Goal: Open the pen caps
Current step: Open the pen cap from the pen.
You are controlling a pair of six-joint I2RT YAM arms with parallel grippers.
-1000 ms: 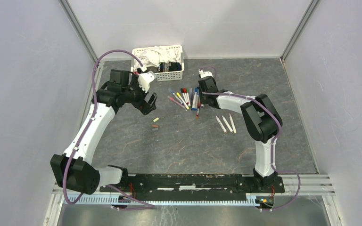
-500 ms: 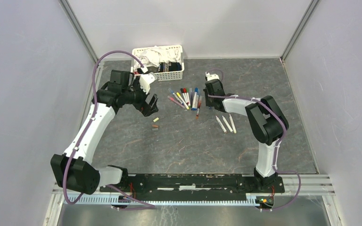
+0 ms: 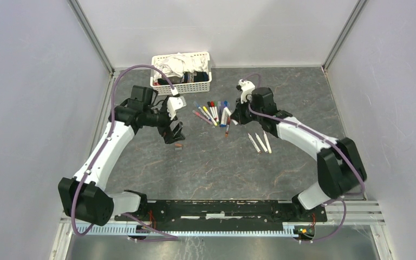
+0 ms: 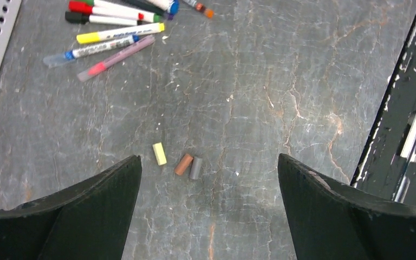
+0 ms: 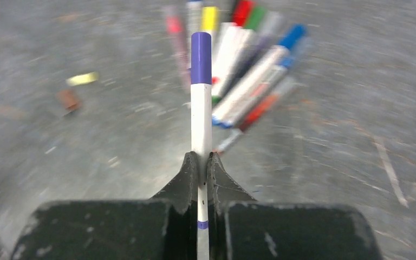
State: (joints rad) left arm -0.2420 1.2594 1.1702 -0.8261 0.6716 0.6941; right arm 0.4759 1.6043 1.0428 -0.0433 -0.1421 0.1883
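I should next grab the white pen by its purple cap with my left gripper to open it, and leave the white body to my right gripper.
My right gripper (image 5: 200,158) is shut on a white pen (image 5: 200,116) with its purple cap (image 5: 201,57) still on, held above the table. In the top view this gripper (image 3: 233,116) is at the right edge of the pile of capped pens (image 3: 211,112). The pile shows blurred behind the held pen (image 5: 249,81). My left gripper (image 4: 209,157) is open and empty above three loose caps: yellow (image 4: 159,153), brown (image 4: 183,163) and grey (image 4: 196,168). In the top view it (image 3: 174,131) hovers over those caps (image 3: 179,145).
Three bare white pens (image 3: 260,142) lie right of the pile. A white slotted basket (image 3: 195,84) of cloths stands at the back. The black rail (image 3: 222,208) with the arm bases runs along the near edge.
My right arm has swung its elbow out to the right and its gripper now holds the purple-capped pen by the pile. My left gripper has moved right, over the loose caps.
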